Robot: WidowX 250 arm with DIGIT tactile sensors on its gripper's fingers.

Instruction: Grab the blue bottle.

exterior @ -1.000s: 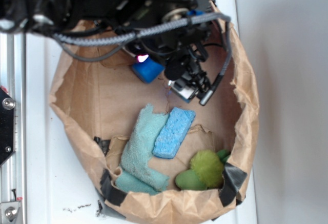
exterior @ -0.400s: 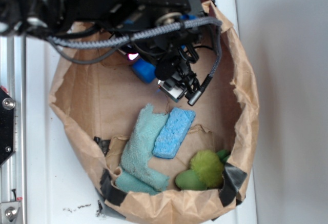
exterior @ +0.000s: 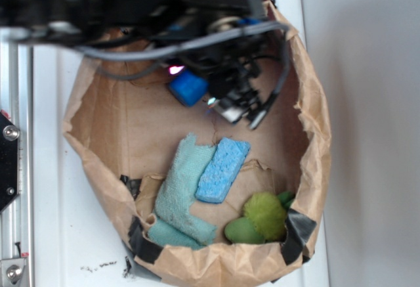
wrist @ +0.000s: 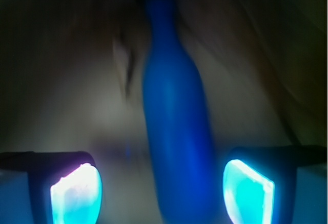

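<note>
My gripper needs to go about 3 cm toward the bottle's neck and about 2 cm down before it closes. My fingers are above the blue bottle's body (wrist: 177,126) with brown paper (wrist: 123,126) showing between them, so they would miss if I closed now.
The blue bottle (wrist: 177,131) lies on brown paper, its neck pointing away from me in the wrist view. My gripper (wrist: 163,193) is open, and the bottle's body lies between the two glowing pads (wrist: 77,193), nearer the right one, with a gap on each side. In the exterior view only the bottle's blue base (exterior: 188,88) shows under the blurred black arm, at the back of the paper bag (exterior: 98,129). The gripper (exterior: 203,83) itself is mostly hidden by arm and cables there.
A teal cloth (exterior: 180,192) and a light blue sponge (exterior: 222,169) lie in the bag's middle. A green plush toy (exterior: 259,218) sits at the front right. The bag's crumpled walls rise all round. A metal rail (exterior: 13,169) runs along the left.
The arm shifted left and then back right slightly over the bottle, and is blurred with motion now. The bottle, cloth, sponge and toy have stayed put.
</note>
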